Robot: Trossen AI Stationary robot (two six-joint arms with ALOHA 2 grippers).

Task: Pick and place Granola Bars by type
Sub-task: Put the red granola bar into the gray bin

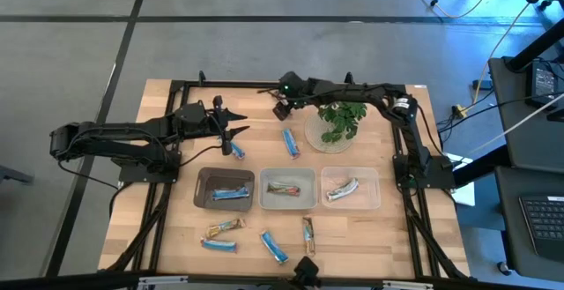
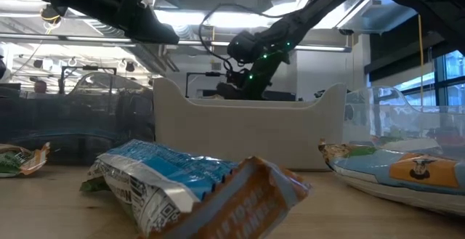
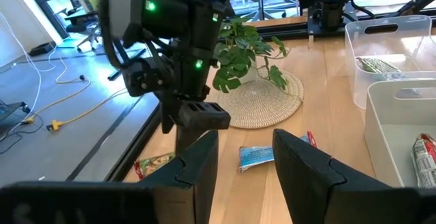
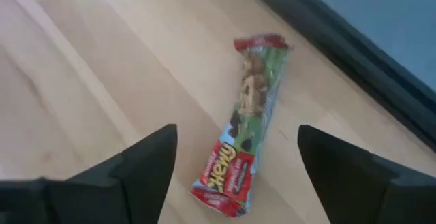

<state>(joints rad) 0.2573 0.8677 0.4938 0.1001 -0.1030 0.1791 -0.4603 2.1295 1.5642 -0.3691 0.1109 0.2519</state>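
The robot's right gripper will next grip the silvery-green granola bar by its red Chewy-lettered end [image 4: 228, 171], so that the bar can be sorted into the middle tray.
A silvery-green granola bar with red ends [image 4: 248, 125] lies flat on the wood near the table's far edge. My right gripper [image 4: 235, 146] hangs open above it, one finger on each side and neither touching; the high view shows this gripper [image 1: 282, 111] left of the plant. The left wrist view shows the same bar [image 3: 155, 164] below it. My left gripper [image 1: 238, 132] waits open at mid-left, with nothing between its fingers. Two blue bars [image 1: 290, 142] [image 1: 235, 150] lie on the table near it. Several more bars [image 1: 225, 228] lie by the near edge.
Three trays stand in a row: a dark one [image 1: 204, 200] with a blue bar, a middle one [image 1: 310, 177] with a brown-red bar, a clear one [image 1: 374, 177] with a silvery-green bar. A leafy plant on a round woven plate [image 1: 339, 124] stands right of my right gripper.
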